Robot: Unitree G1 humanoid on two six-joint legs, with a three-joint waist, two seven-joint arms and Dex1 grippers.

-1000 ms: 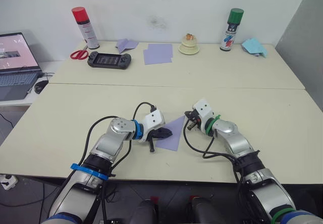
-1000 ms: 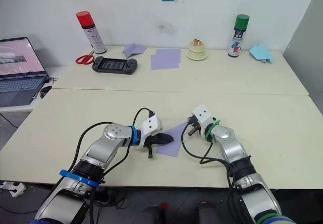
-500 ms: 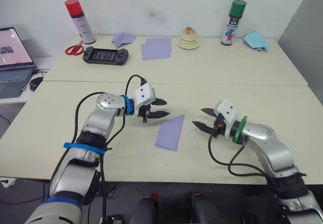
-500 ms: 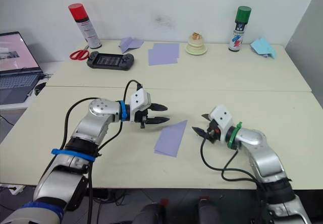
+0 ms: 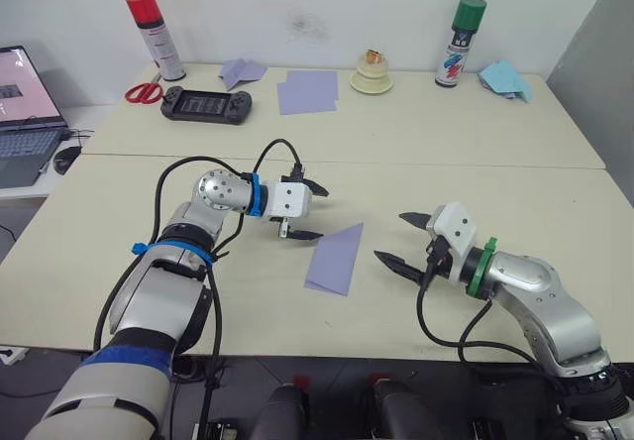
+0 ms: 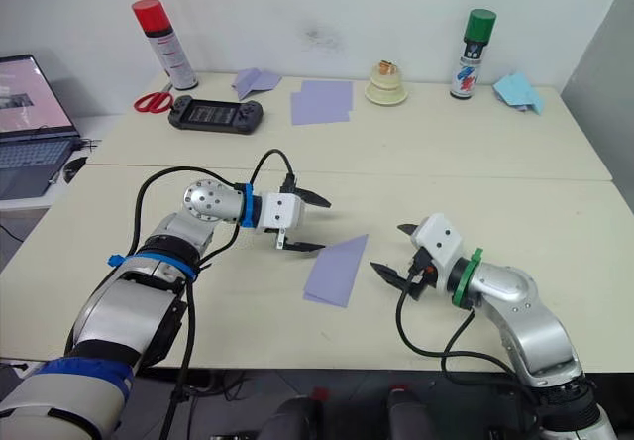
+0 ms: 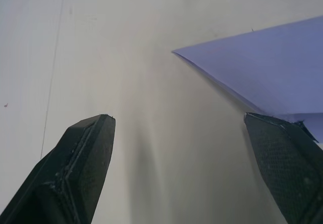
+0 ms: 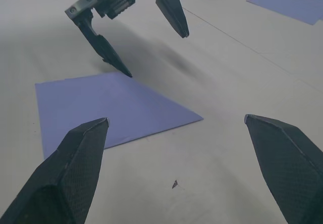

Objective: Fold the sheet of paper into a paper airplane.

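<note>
The left gripper takes the folded paper next and turns it on the table, so that its wide tail end (image 5: 328,283) (image 8: 46,118) will face the right gripper. Then the right gripper will lift the top flap by that end.
The sheet of paper (image 5: 335,259), lavender and folded flat, lies on the near table between my two grippers. My left gripper (image 5: 324,213) hovers open just off the paper's far left corner, its lower fingertip close above that corner. In the left wrist view the paper (image 7: 272,67) shows a doubled edge beside one finger (image 7: 287,158). My right gripper (image 5: 389,237) stands wide open a little to the paper's right, holding nothing. From the right wrist camera, the paper (image 8: 106,108) lies flat with the left gripper (image 8: 157,55) above its far corner.
On the far table stand a red spray can (image 5: 154,34), scissors (image 5: 144,91), a game console (image 5: 206,106), a lavender folded plane (image 5: 243,70), a pair of lavender sheets (image 5: 309,91), a small dish (image 5: 372,75), a green can (image 5: 459,42) and light-blue folded paper (image 5: 503,78). A laptop (image 5: 25,113) sits at far left.
Both grippers were shut at the paper's edges a second ago. They have opened and drawn apart, left to the left, right to the right, leaving the paper on the table.
</note>
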